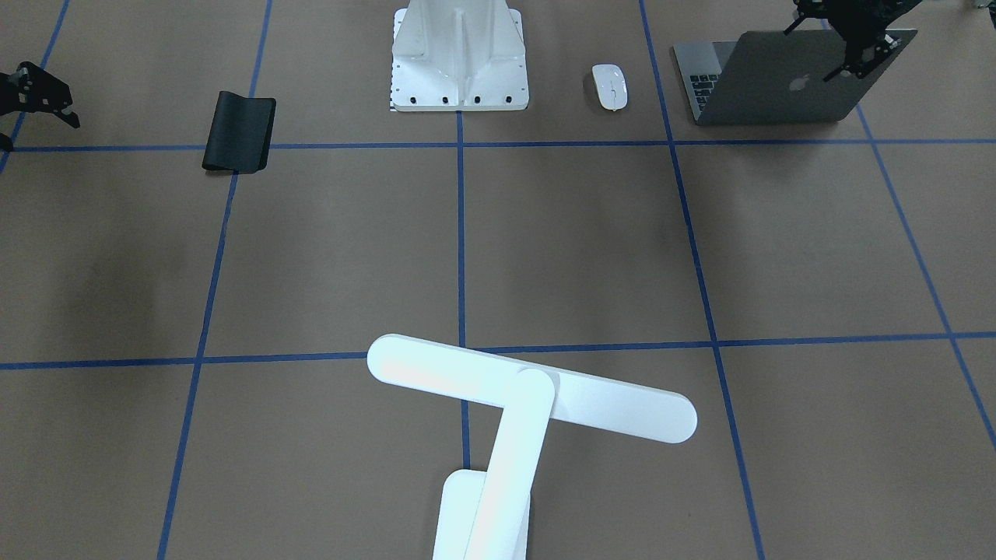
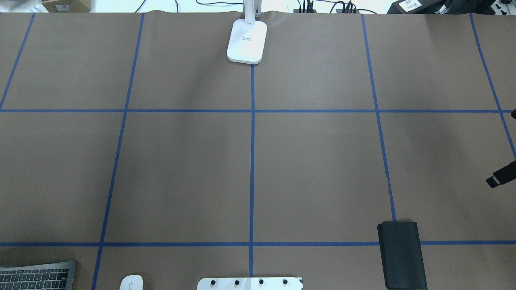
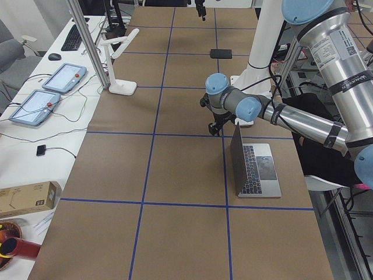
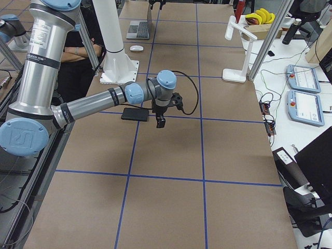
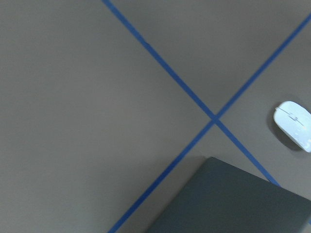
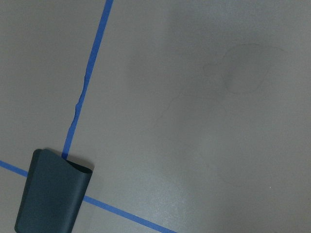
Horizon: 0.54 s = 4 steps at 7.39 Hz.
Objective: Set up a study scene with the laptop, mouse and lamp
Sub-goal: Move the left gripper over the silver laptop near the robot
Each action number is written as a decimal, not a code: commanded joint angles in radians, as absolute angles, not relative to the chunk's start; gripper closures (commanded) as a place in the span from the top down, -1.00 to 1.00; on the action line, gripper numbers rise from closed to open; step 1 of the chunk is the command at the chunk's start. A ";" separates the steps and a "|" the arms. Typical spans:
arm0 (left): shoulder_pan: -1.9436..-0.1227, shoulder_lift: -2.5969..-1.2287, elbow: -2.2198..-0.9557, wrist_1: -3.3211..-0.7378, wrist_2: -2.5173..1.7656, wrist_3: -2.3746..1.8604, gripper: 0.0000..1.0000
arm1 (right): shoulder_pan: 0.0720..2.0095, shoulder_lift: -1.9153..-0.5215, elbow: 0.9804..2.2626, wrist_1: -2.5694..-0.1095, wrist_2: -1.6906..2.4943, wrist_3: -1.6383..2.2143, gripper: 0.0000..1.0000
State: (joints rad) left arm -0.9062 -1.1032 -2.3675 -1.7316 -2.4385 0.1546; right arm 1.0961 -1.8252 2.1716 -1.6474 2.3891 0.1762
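The laptop needs to be set up in the study scene, so my left gripper should next grab the laptop lid by its top edge (image 1: pixel 776 33).
The grey laptop (image 1: pixel 778 85) stands open at the robot's near left corner, its apple lid facing away from the robot. My left gripper (image 1: pixel 825 50) hovers open above the lid. The left wrist view shows the lid (image 5: pixel 233 204) and the white mouse (image 5: pixel 294 130). The mouse (image 1: pixel 610 85) lies between the laptop and the pedestal. The white lamp (image 1: pixel 529 386) stands at the table's far edge, base (image 2: pixel 246 41) on the centre line. My right gripper (image 1: pixel 37 131) hovers open and empty beyond the black mat.
A folded black mat (image 1: pixel 240 131) lies on the robot's right, also in the right wrist view (image 6: pixel 52 196). The white bolted pedestal (image 1: pixel 459 54) stands at the robot's edge. Brown paper with blue tape lines (image 2: pixel 252 161) covers the table.
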 commanded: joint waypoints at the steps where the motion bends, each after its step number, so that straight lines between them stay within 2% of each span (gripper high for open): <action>1: -0.839 -1.103 -2.368 -1.779 -2.439 0.155 1.00 | 1.094 -1.825 2.172 -1.647 2.385 0.176 0.97; 4: -0.818 -1.103 -2.368 -1.831 -2.428 0.186 1.00 | 1.094 -1.821 2.171 -1.647 2.385 0.176 0.97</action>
